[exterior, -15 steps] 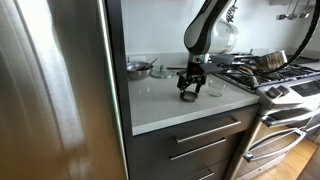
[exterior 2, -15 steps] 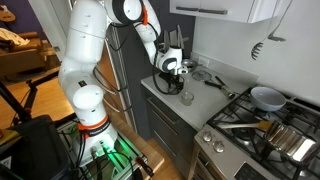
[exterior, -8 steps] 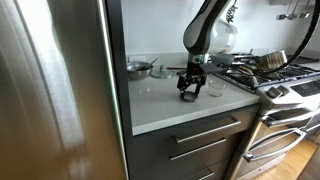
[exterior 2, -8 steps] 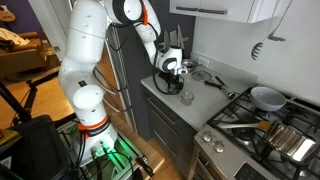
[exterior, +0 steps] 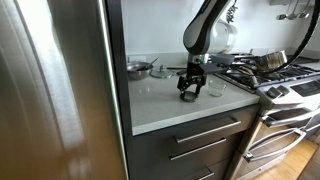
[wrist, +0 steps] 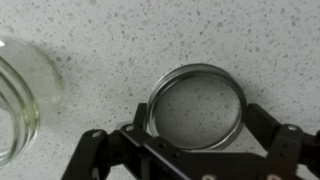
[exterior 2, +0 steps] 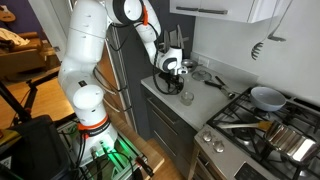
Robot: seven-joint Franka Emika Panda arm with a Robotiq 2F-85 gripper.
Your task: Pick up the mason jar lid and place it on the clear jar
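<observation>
My gripper should take hold of the mason jar lid by one side of its rim and keep the lid flat with its bottom free, so that it can place the lid on the clear jar.
In the wrist view the mason jar lid [wrist: 197,106], a dark grey metal ring, lies flat on the speckled white counter. My gripper [wrist: 197,128] is open, one finger on each side of the lid, close to its rim. The clear jar [wrist: 25,92] stands upright at the left edge of that view, a short way from the lid. In both exterior views the gripper [exterior: 188,95] [exterior 2: 173,88] is down at the counter with the clear jar [exterior: 215,87] [exterior 2: 186,97] beside it. The fingers partly hide the lid in those views.
A steel pan [exterior: 138,69] and other cookware stand at the back of the counter. The stove [exterior: 280,80] with pots is beside the counter, and a saucepan [exterior 2: 266,97] sits on it. A tall steel fridge [exterior: 50,90] borders the counter's other side.
</observation>
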